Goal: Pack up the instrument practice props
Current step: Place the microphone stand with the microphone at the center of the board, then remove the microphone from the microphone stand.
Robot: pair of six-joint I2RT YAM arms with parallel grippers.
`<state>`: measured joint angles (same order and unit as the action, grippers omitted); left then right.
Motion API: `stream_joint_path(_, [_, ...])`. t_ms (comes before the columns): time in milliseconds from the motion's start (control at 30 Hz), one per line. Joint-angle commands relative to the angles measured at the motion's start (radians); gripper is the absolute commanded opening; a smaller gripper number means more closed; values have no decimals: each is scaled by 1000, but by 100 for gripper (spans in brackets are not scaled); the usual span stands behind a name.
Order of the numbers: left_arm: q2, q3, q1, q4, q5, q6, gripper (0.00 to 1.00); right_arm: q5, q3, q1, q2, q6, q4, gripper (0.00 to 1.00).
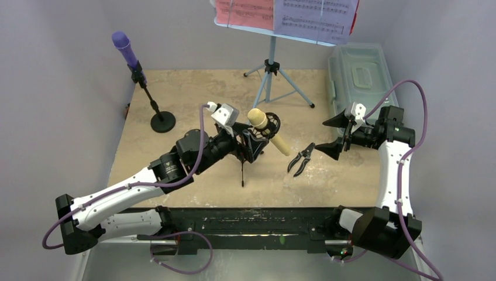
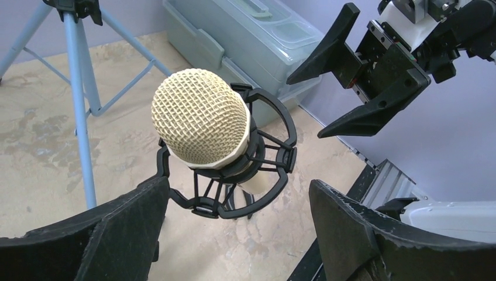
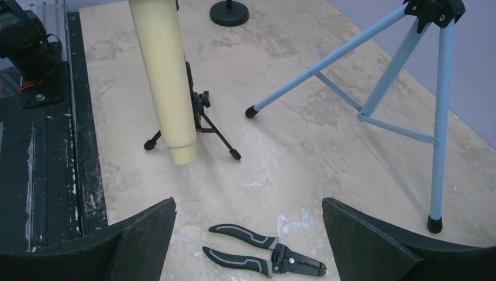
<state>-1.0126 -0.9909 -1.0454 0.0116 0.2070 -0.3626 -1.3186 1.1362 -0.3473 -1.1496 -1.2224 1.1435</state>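
The left gripper grabs the cream microphone by its head (image 2: 200, 118) next, to draw it from the shock mount (image 2: 275, 158) and hand over the free handle.
The cream microphone (image 1: 266, 129) (image 2: 199, 117) (image 3: 166, 76) sits tilted in a black shock mount (image 2: 275, 158) on the small black mic tripod (image 3: 202, 117), mid-table. My left gripper (image 1: 251, 143) (image 2: 238, 193) is open, with its fingers on either side of the mount just below the mic head. The right gripper (image 1: 321, 136) (image 3: 248, 205) (image 2: 305, 106) hangs open and empty to the mic's right. A purple microphone (image 1: 124, 48) stands on the round-base pole (image 1: 162, 122) at the back left. Red (image 1: 244, 12) and light purple (image 1: 316, 14) sheet-music pages rest on the light-blue stand (image 1: 271, 82).
A translucent grey-green lidded box (image 1: 360, 76) (image 2: 251, 35) lies along the right edge of the table. Black pliers (image 1: 301, 158) (image 3: 266, 257) lie on the table under the right gripper. The stand's blue legs (image 3: 362, 99) spread across the back middle.
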Motion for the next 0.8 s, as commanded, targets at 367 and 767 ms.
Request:
stream_joint_path(367, [-2, 22, 4, -220, 241, -289, 93, -1, -9, -3, 14, 1, -7, 99])
stream_joint_path(767, [-82, -20, 4, -199, 294, -371, 83, 7, -12, -3, 17, 2, -11, 99])
